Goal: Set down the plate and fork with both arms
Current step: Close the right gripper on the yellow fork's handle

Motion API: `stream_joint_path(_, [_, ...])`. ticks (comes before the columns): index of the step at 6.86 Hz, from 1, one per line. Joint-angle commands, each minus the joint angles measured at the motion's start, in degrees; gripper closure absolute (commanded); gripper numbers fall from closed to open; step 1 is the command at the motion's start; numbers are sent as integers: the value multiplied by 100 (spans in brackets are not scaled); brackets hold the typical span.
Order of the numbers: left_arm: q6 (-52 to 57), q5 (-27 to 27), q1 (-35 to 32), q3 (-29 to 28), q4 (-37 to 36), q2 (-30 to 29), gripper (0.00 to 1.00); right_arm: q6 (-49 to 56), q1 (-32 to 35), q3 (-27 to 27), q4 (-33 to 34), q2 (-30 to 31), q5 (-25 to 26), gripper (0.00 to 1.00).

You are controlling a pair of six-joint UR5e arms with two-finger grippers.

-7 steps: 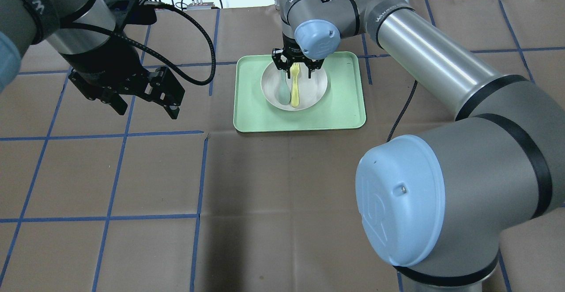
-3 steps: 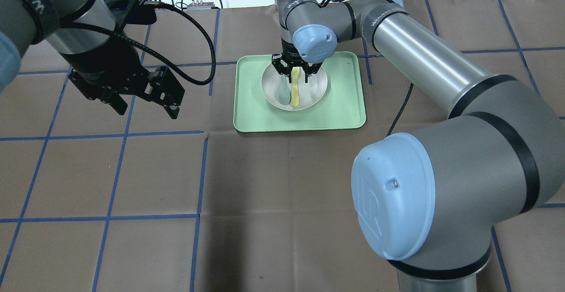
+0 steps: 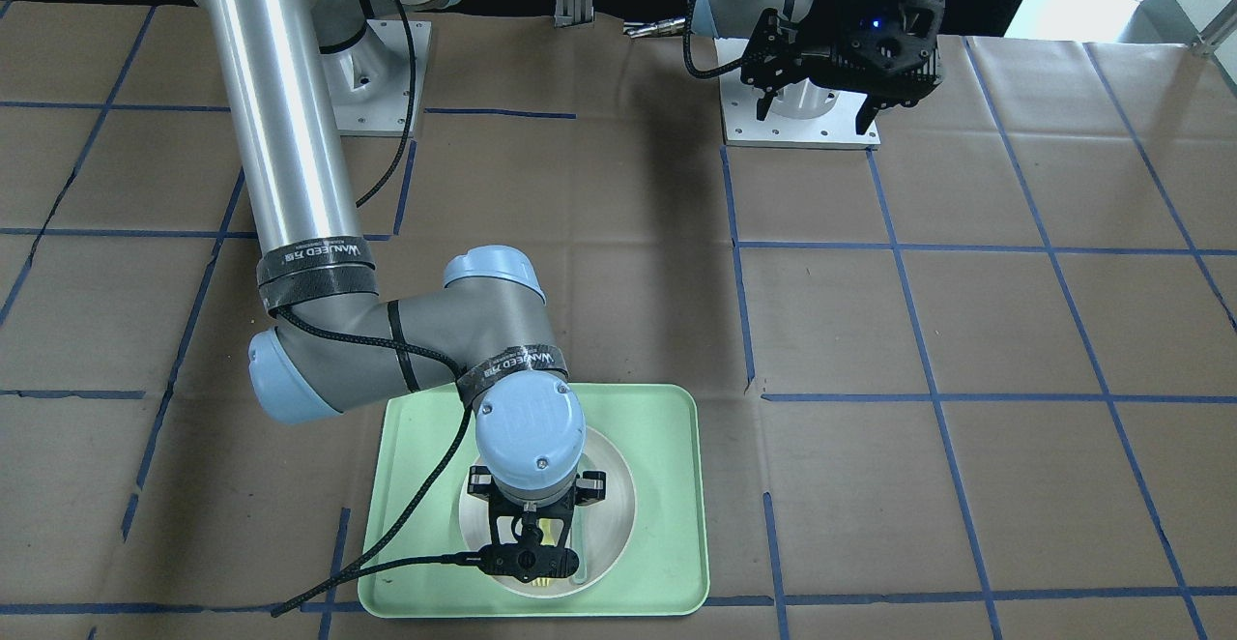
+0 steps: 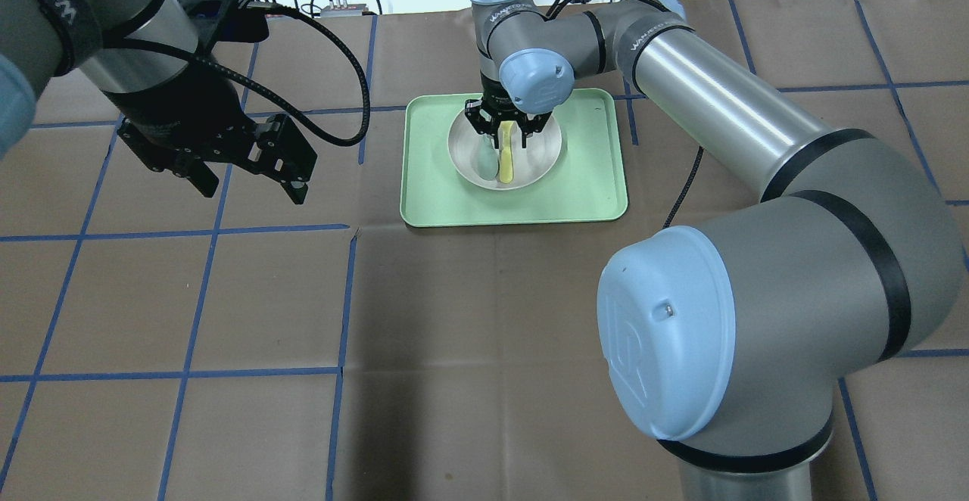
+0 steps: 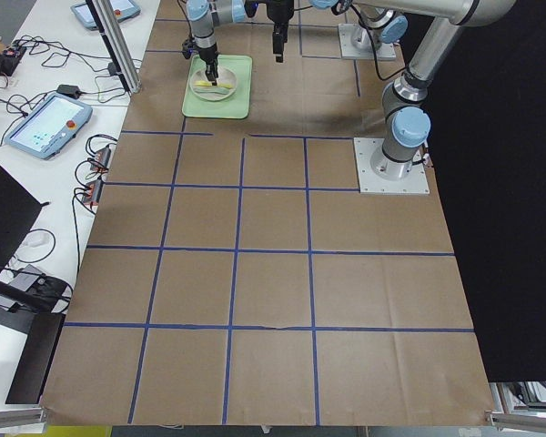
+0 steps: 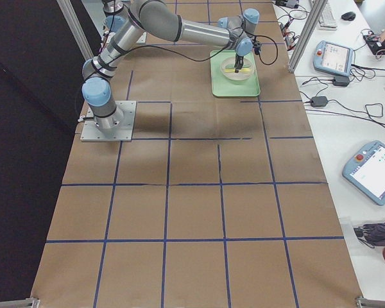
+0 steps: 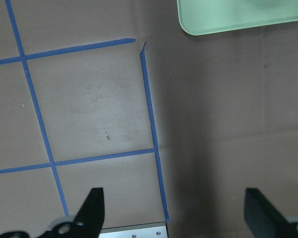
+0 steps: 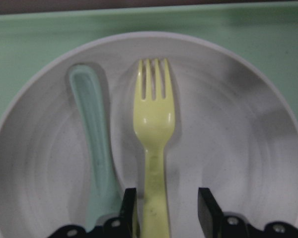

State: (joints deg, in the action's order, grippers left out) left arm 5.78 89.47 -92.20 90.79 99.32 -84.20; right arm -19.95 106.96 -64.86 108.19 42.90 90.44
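Observation:
I need to place the pale-yellow fork beside the plate [image 8: 243, 144] with my right gripper, so next I need to grab the fork by its handle [image 8: 154, 191].
The off-white plate [image 4: 543, 149] sits on the light-green tray [image 4: 590, 183] at the far middle of the table. The pale-yellow fork [image 4: 505, 164] lies in the plate beside a grey-green spoon [image 4: 484, 159]. My right gripper [image 4: 505, 129] is low over the plate. In the right wrist view its fingers [image 8: 129, 208] stand either side of the fork's [image 8: 154, 124] handle, with a gap on the right side, so it is open. The spoon [image 8: 92, 114] lies left of the fork on the plate [image 8: 228, 139]. My left gripper [image 4: 250, 183] hangs open and empty above the table, left of the tray.
The table is covered in brown paper with a blue tape grid. A corner of the tray [image 7: 228, 20] shows at the top of the left wrist view. Cables and teach pendants lie beyond the table's far edge.
My right gripper has come down lower onto the plate around the fork's handle, and its arm has shifted a little. The left arm has not moved.

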Motion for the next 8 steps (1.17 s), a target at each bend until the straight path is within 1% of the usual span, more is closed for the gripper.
stream_joint_path(1, [2,0,0,0,0,0,0,-1,1,8,0,-80,0,50])
stream_joint_path(5, [2,0,0,0,0,0,0,8,1,17,0,-80,-9,53])
stream_joint_path(6, [2,0,0,0,0,0,0,8,1,8,0,-89,-9,56])
stream_joint_path(8, [2,0,0,0,0,0,0,8,1,17,9,-115,-9,57])
